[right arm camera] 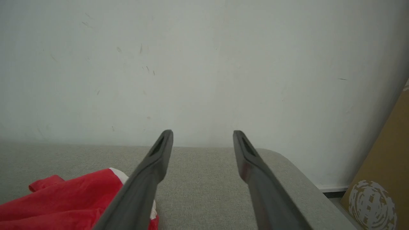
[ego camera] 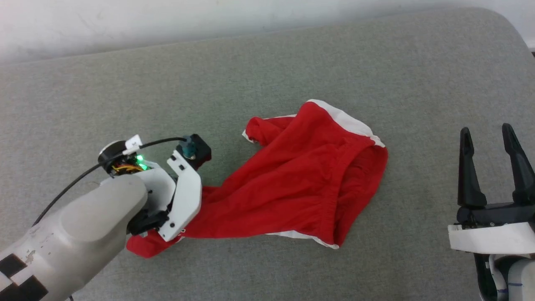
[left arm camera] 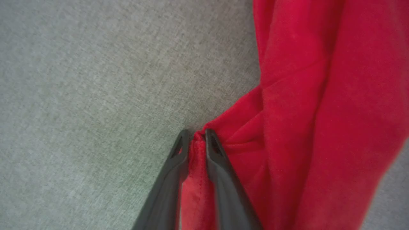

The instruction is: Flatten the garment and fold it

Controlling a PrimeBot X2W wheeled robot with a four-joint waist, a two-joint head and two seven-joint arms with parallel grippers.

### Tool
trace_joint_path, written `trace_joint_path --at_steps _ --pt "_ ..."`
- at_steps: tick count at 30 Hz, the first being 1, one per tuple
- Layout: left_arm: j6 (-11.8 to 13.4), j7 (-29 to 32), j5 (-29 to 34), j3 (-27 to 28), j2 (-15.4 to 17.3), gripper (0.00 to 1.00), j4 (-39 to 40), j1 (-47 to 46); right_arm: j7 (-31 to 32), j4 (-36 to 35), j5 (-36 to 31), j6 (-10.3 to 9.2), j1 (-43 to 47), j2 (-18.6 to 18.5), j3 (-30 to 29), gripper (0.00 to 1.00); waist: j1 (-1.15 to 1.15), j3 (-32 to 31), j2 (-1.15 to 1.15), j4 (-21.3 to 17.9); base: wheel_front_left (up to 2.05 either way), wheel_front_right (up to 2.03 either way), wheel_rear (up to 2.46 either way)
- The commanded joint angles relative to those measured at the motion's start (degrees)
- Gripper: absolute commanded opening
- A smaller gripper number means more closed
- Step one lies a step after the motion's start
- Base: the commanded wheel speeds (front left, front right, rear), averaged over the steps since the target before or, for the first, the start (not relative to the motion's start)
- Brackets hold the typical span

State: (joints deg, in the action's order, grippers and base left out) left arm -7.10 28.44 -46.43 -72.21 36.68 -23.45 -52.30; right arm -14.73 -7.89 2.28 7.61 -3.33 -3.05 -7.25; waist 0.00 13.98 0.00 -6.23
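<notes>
My right gripper pinches the shorts by the white waistband corner (ego camera: 379, 142) next, since the elastic waistband gapes open while the red cloth (ego camera: 281, 193) lies slack.
The red shorts (ego camera: 301, 175) lie crumpled in the middle of the grey cushioned surface (ego camera: 292, 62), with white bands along the upper right edge and the lower hem. Their left end is stretched toward my left gripper (left arm camera: 195, 135), which is shut on a pinched red fold of the shorts (left arm camera: 319, 111) at the lower left of the head view. The number and logo are hidden. My right gripper (ego camera: 489, 136) stands open at the right, apart from the cloth, fingers pointing up. In the right wrist view the shorts (right arm camera: 64, 198) lie to the lower left of the right gripper (right arm camera: 203, 137).
A pale wall (right arm camera: 204, 64) rises behind the surface's far edge. The surface's rounded corner (right arm camera: 287, 163) lies at the right, with a brown cardboard box (right arm camera: 380, 179) beyond it. Bare grey fabric surrounds the shorts.
</notes>
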Motion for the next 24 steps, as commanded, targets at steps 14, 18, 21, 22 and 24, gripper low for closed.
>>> trace_joint_path --at_steps 14,18,21,22,24 --pt "0.0 -14.7 0.5 2.6 2.1 0.0 -5.3 -10.7 -0.3 -0.9 -0.3 -0.12 -3.1 0.2 0.8 1.0 0.0 4.3 0.0 -2.1 0.0 0.0 0.0" --pt "0.9 -18.6 1.3 3.6 -0.8 0.0 -14.6 -12.5 -0.3 -1.1 -0.8 -0.12 -4.8 0.2 1.9 1.0 0.0 7.2 0.0 -4.6 0.0 0.0 0.0" --pt "1.9 -22.4 2.9 3.7 -2.4 0.0 -21.5 -13.3 -0.3 -1.2 -0.4 -0.12 -5.6 0.2 2.2 1.0 0.0 9.0 0.0 -6.3 0.0 0.0 0.0" --pt "2.4 -23.8 3.4 3.7 -2.8 0.0 -23.6 -13.4 -0.3 -1.1 -0.3 -0.12 -5.7 0.2 2.2 1.0 0.0 9.3 0.0 -6.7 0.0 0.0 0.0" --pt "2.3 -25.4 3.9 3.2 -3.7 0.0 -27.6 -12.8 -0.3 -1.0 -0.2 -0.12 -5.8 0.2 2.4 1.0 0.0 9.6 0.0 -7.3 0.0 0.0 0.0"
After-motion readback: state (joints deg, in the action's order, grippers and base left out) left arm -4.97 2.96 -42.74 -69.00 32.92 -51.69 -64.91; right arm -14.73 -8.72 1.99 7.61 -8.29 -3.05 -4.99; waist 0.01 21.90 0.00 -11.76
